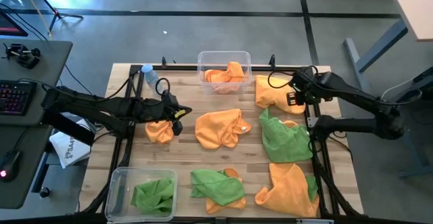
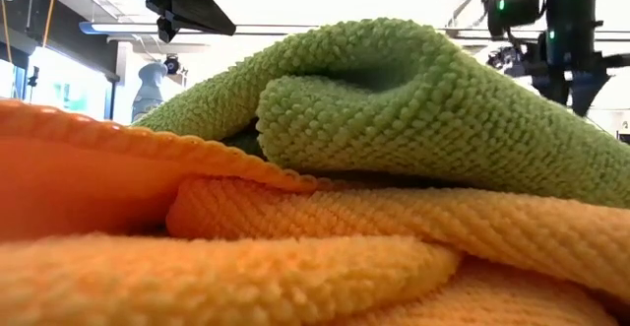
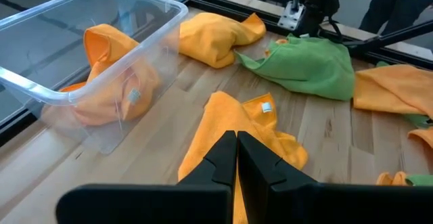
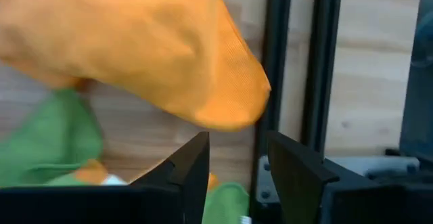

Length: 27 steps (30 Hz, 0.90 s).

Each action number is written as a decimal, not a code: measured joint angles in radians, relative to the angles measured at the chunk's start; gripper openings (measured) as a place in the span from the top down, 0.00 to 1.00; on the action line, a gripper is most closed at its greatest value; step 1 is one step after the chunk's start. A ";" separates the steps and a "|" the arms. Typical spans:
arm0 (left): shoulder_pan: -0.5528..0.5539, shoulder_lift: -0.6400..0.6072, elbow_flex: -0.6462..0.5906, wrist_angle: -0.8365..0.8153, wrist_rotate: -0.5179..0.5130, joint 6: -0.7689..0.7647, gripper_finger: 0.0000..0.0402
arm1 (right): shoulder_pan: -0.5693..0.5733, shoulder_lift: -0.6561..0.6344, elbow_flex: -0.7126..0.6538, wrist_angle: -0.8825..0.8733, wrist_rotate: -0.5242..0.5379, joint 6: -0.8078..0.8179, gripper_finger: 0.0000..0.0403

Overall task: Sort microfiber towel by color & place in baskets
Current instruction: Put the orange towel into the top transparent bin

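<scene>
The orange towel needs to go into the basket of orange towels. My right gripper should grab it by its rounded corner (image 4: pixel 247 105) next.
Orange and green microfiber towels lie spread over the wooden table. The far basket (image 1: pixel 224 57) holds orange towels (image 3: pixel 108 82); the near left basket (image 1: pixel 125 178) holds a green one (image 1: pixel 152 195). My left gripper (image 1: pixel 178 114) hangs shut over the table's left part, pointing at the middle orange towel (image 3: pixel 257 126), with nothing seen between its fingers. Another orange towel (image 1: pixel 159 130) lies under that arm. My right gripper (image 4: pixel 238 160) points down, open, at the edge of the far right orange towel (image 4: pixel 149 48), with nothing between its fingers. A green towel (image 1: pixel 284 139) lies just nearer.
A small clear water bottle (image 1: pixel 152 75) stands at the far left. Black frame rails (image 4: pixel 291 61) run along the right edge under my right gripper. More towels lie along the near edge (image 1: pixel 216 187), where orange and green towels fill the low view.
</scene>
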 joint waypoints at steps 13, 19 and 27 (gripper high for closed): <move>0.000 0.000 0.000 0.000 0.000 -0.051 1.00 | -0.246 0.121 -0.245 0.257 -0.027 -0.172 0.64; 0.000 0.000 0.000 0.000 0.000 -0.052 1.00 | -0.305 0.157 -0.257 0.342 -0.021 -0.180 0.64; 0.000 0.000 0.000 0.000 0.000 -0.053 1.00 | -0.347 0.229 -0.257 0.365 -0.018 -0.179 0.72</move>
